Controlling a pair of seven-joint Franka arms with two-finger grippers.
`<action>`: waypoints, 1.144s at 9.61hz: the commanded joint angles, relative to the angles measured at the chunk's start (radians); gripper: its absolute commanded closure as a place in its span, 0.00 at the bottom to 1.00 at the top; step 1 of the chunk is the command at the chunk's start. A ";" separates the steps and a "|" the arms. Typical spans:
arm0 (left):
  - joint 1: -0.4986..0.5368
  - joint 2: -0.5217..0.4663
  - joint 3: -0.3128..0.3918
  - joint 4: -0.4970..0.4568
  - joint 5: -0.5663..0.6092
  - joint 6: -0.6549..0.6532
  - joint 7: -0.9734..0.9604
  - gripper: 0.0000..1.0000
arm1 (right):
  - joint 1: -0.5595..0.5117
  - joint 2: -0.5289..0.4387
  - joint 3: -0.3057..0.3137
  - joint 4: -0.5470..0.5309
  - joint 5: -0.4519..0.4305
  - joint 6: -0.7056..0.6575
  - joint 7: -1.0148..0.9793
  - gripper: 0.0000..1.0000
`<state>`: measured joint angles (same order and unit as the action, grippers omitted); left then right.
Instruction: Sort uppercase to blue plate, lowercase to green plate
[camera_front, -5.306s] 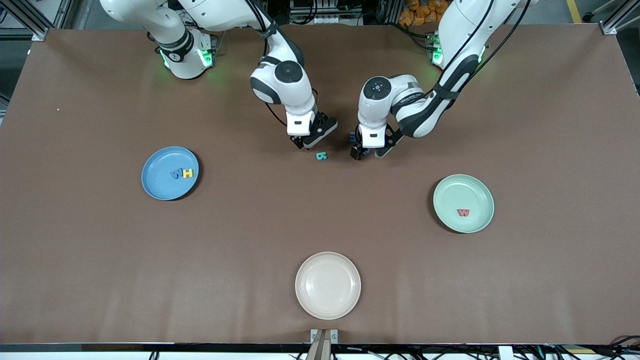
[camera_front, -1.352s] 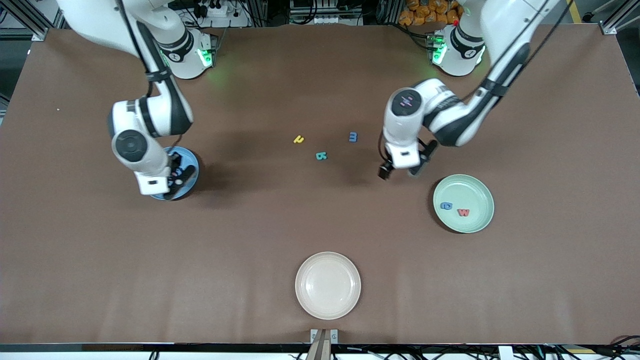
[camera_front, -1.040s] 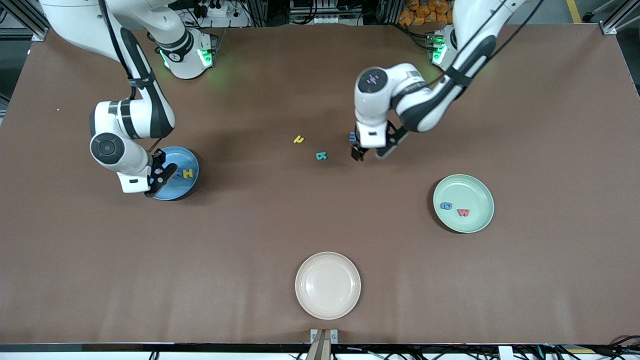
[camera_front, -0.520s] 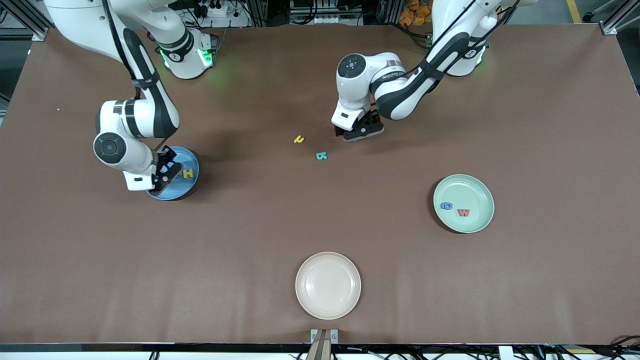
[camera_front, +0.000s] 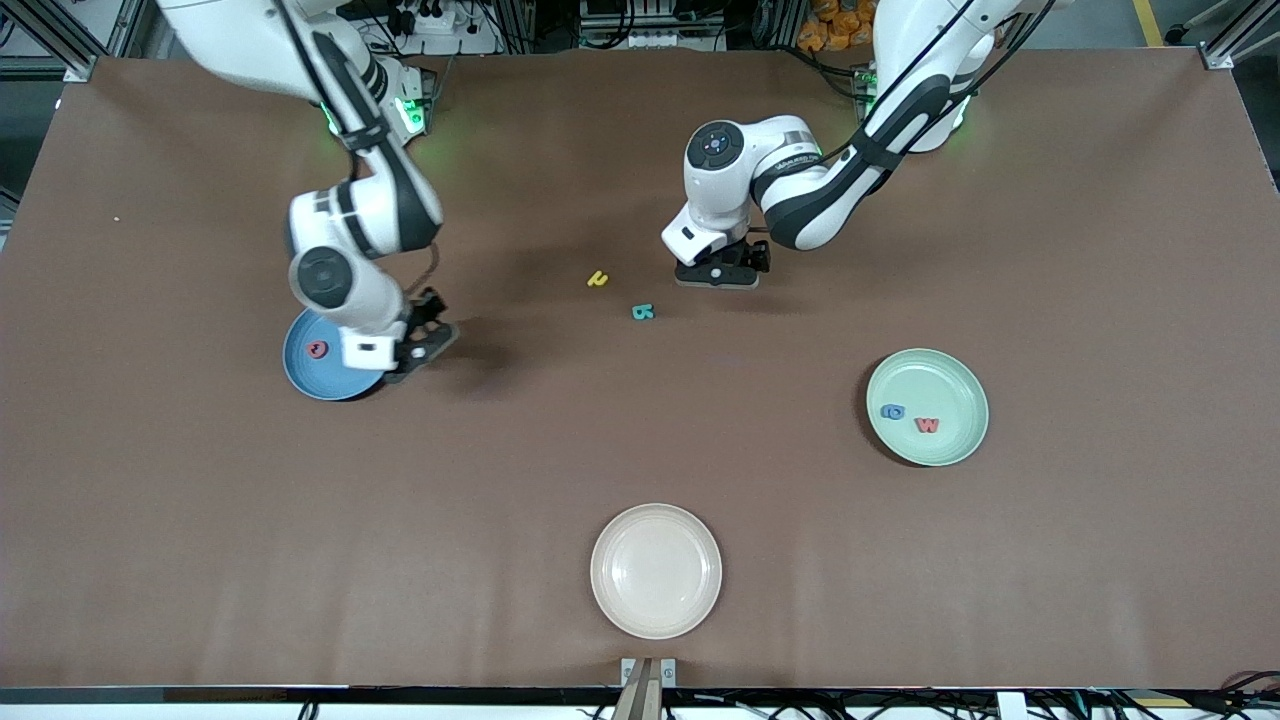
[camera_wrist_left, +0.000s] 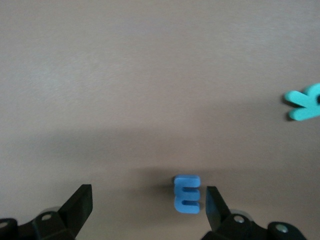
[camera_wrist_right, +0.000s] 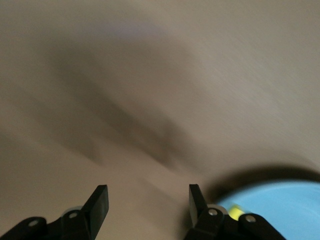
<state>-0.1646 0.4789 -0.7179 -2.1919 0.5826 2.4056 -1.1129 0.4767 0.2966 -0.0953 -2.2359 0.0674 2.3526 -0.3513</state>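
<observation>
I need to move my left gripper about 5 cm across, toward the blue m (camera_wrist_left: 186, 194), and lower it about 3 cm before it closes on the m: my fingers stop above the m and would miss if they closed now.
My left gripper (camera_front: 715, 274) is low over the table's middle, open, with the blue lowercase m (camera_wrist_left: 187, 193) lying flat on the table, lower than its fingertips. The teal uppercase R (camera_front: 642, 312) (camera_wrist_left: 305, 102) and a yellow lowercase letter (camera_front: 597, 279) lie close by. Beside the blue plate (camera_front: 310, 380) (camera_wrist_right: 282, 205), over bare table, my right gripper (camera_front: 415, 345) (camera_wrist_right: 147, 200) is open and holds nothing. A red Q (camera_front: 317, 349) lies in that plate; the right arm hides the rest of it. The green plate (camera_front: 950, 385) holds a blue a (camera_front: 892, 411) and a red w (camera_front: 927, 425).
A cream plate (camera_front: 655, 570) with nothing in it sits near the table's edge closest to the front camera. The brown table (camera_front: 200, 520) stretches bare between the three plates.
My right gripper opened over the blue plate, left the red Q there, and swung off the plate toward the table's middle. My left gripper came over the blue m and stayed open.
</observation>
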 joint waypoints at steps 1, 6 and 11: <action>0.008 0.029 -0.009 -0.005 -0.017 0.044 0.048 0.00 | 0.017 -0.016 0.064 0.028 0.015 -0.004 0.160 0.31; -0.006 0.064 -0.021 -0.017 -0.015 0.047 0.062 0.00 | 0.069 -0.005 0.161 0.047 0.012 0.097 0.432 0.32; -0.007 0.079 -0.020 -0.014 -0.003 0.073 0.062 0.00 | 0.112 0.026 0.175 0.073 -0.006 0.135 0.596 0.33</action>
<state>-0.1760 0.5551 -0.7333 -2.2038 0.5827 2.4653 -1.0769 0.5839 0.3070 0.0789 -2.1801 0.0683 2.4831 0.1933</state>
